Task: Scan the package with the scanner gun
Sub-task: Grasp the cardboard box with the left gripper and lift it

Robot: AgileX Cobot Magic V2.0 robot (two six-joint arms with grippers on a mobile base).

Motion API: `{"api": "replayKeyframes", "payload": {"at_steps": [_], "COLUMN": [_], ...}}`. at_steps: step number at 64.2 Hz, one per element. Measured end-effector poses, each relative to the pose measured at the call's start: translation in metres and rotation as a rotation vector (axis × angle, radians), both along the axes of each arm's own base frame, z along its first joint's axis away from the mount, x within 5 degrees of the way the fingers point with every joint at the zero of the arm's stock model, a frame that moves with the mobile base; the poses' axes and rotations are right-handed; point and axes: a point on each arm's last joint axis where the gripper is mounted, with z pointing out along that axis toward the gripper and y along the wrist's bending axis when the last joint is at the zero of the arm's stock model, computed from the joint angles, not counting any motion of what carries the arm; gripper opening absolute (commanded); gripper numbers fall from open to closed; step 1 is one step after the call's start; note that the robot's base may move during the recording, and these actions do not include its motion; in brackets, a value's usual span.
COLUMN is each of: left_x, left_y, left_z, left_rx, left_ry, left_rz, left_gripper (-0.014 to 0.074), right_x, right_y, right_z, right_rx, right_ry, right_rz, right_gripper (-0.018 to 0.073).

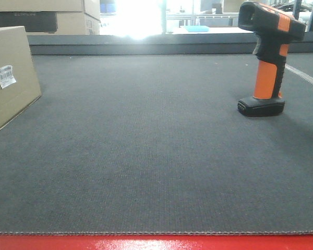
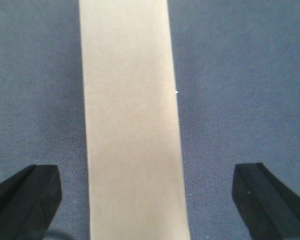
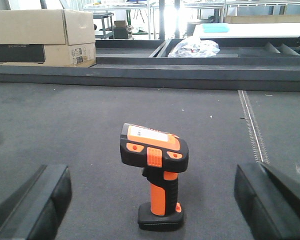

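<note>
Next, the left gripper picks up the package by its narrow top [image 2: 132, 130] to show its barcode label for scanning.
The package [image 1: 10, 78], a plain brown box with a small white barcode label [image 1: 5, 76], stands at the left edge of the front view. From above, the left wrist view shows its narrow top face [image 2: 132, 120] running between the open left gripper [image 2: 147, 192], both fingers wide apart and clear of the cardboard. The scanner gun [image 1: 267, 57] stands upright on its black base at the right of the grey mat. In the right wrist view the scanner gun [image 3: 155, 175] stands just ahead of the open right gripper [image 3: 152, 200], whose fingers sit far apart on either side.
A raised grey ledge [image 3: 150, 72] borders the far side of the mat. Stacked cardboard boxes with a dark panel [image 3: 42, 37] stand behind it at the left. A white seam line [image 3: 252, 125] runs along the mat at the right. A red strip [image 1: 156, 242] marks the near edge.
</note>
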Motion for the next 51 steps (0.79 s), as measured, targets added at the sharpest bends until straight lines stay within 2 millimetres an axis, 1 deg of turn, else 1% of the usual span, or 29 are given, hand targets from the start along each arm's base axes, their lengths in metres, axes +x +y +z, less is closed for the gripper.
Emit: {"api": "replayKeyframes", "payload": {"at_steps": [7,12,21,26,29,32,35,38,42,44,45,51], "left_x": [0.011,0.016,0.021,0.022,0.022,0.022,0.022,0.022,0.022,0.022,0.022,0.022], "left_y": [0.001,0.002,0.003,0.003,0.003,0.003,0.003,0.003,0.004,0.004,0.004,0.005], "left_z": [-0.017,-0.025,-0.033,-0.035,-0.035,-0.035,-0.035,-0.035,-0.035,-0.035,-0.035,-0.035], "left_rx": [0.011,0.021,0.029,0.029,0.029,0.030,0.032,0.034,0.043,0.048,0.050,0.056], "left_ry": [0.038,0.050,0.066,0.071,0.069,0.069,0.069,0.069,0.070,0.070,0.070,0.070], "left_rz": [0.000,-0.001,-0.001,-0.001,-0.001,-0.001,-0.001,-0.001,-0.003,-0.004,-0.004,-0.004], "left_gripper": [0.0601,0.0601,0.0598,0.0565,0.0497,0.0404,0.0289,0.0146,0.0001,-0.0086,-0.0110,-0.0111], "right_x": [0.000,0.000,0.000,0.000,0.000,0.000,0.000,0.000,0.000,0.000,0.000,0.000], "right_y": [0.000,0.000,0.000,0.000,0.000,0.000,0.000,0.000,0.000,0.000,0.000,0.000], "right_z": [0.000,0.000,0.000,0.000,0.000,0.000,0.000,0.000,0.000,0.000,0.000,0.000], "right_rx": [0.000,0.000,0.000,0.000,0.000,0.000,0.000,0.000,0.000,0.000,0.000,0.000], "right_ry": [0.000,0.000,0.000,0.000,0.000,0.000,0.000,0.000,0.000,0.000,0.000,0.000], "right_rz": [0.000,0.000,0.000,0.000,0.000,0.000,0.000,0.000,0.000,0.000,0.000,0.000], "right_gripper": [0.0568,0.0568,0.0568,0.0568,0.0568,0.0568,0.0568,0.0568,0.0568,0.0568,0.0568,0.0568]}}
